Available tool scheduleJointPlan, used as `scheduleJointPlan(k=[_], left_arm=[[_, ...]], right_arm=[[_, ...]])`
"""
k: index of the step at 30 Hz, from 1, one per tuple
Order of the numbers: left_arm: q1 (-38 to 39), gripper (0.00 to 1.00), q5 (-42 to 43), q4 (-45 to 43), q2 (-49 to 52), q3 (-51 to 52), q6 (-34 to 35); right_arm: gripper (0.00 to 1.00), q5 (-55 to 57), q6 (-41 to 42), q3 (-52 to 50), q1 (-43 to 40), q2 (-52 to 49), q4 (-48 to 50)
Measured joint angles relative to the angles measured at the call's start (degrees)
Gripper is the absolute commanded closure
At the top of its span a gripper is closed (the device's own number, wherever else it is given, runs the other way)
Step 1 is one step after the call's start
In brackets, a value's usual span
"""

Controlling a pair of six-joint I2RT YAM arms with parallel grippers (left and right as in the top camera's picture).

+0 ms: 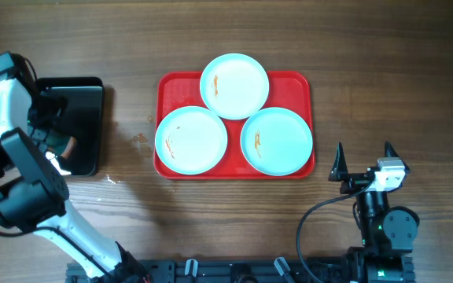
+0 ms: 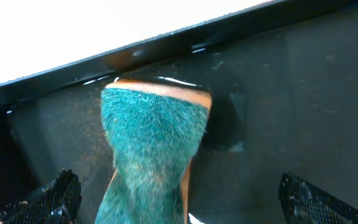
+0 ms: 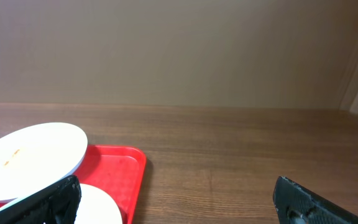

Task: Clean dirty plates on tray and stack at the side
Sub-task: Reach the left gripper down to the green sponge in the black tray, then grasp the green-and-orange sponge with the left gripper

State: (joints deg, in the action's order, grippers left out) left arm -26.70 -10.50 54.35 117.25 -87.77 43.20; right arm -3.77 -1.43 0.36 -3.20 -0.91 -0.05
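Observation:
I will grab the teal-topped sponge across its narrow middle (image 1: 57, 142) (image 2: 150, 172) with my left gripper. Its bottom stays free to clean.
Three pale plates lie on the red tray (image 1: 299, 84): one at the back (image 1: 234, 85), one front left (image 1: 191, 139), one front right (image 1: 277, 140), each with small orange smears. The back plate rests on the other two. My left gripper (image 1: 53, 141) is open over the black tray (image 1: 85, 102), its fingers on either side of a teal-topped sponge (image 2: 151, 149) that lies in the wet tray. My right gripper (image 1: 362, 161) is open and empty, right of the red tray (image 3: 114, 165) near the front edge. Two plates (image 3: 33, 152) show in the right wrist view.
The black tray (image 2: 291, 93) holds a film of water. A few drops of water (image 1: 110, 179) lie on the wooden table between the two trays.

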Motion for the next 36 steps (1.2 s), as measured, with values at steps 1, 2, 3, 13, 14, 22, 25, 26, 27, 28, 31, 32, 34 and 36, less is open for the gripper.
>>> scheduleJointPlan(k=[1,2,3,13,14,22,25,26,27,28,31,32,34,36], left_arm=[[-0.07,0.01,0.02,0.02,0.7,0.0,0.0],[-0.09,0.01,0.0,0.02,1.22,0.0,0.0],[-0.13,0.03,0.0,0.02,1.64,0.02,0.0],[-0.72,0.21,0.0,0.02,4.31,0.02,-0.11],[-0.74,0.21,0.02,0.0,4.31,0.02,-0.28],[-0.74,0.41,0.04,-0.7,4.31,0.92,-0.48],[-0.74,0.53,0.02,-0.79,4.31,0.96,-0.61],[-0.74,0.56,-0.04,-0.72,4.31,1.05,-1.11],[-0.76,0.6,-0.11,-0.66,4.31,1.14,-0.92],[-0.76,0.66,-0.15,-0.63,4.31,1.2,-0.92],[-0.76,0.81,-0.13,-0.66,4.31,1.2,-0.83],[-0.76,0.83,-0.17,-0.63,4.31,1.2,-1.18],[-0.76,0.94,-0.15,-0.61,4.31,1.27,-1.03],[-0.76,0.96,-0.15,-0.44,4.31,1.31,-0.83]], right_arm=[[0.0,-0.02,0.0,0.0,0.0,0.0,0.0],[0.0,0.0,0.0,0.0,0.0,0.0,0.0],[0.0,-0.02,0.0,0.0,0.0,0.0,0.0],[0.0,0.0,0.0,0.0,0.0,0.0,0.0],[0.0,0.0,0.02,0.0,0.0,0.0,0.0],[0.0,0.0,0.0,0.0,0.0,0.0,0.0],[0.0,0.0,0.02,0.0,0.0,0.0,0.0],[0.0,0.0,0.0,0.0,0.0,0.0,0.0],[0.0,0.0,0.02,0.0,0.0,0.0,0.0],[0.0,0.0,0.0,0.0,0.0,0.0,0.02],[0.0,0.0,0.0,0.0,0.0,0.0,0.0],[0.0,0.0,0.0,0.0,0.0,0.0,0.0],[0.0,0.0,0.0,0.0,0.0,0.0,0.0],[0.0,0.0,0.0,0.0,0.0,0.0,0.0]])
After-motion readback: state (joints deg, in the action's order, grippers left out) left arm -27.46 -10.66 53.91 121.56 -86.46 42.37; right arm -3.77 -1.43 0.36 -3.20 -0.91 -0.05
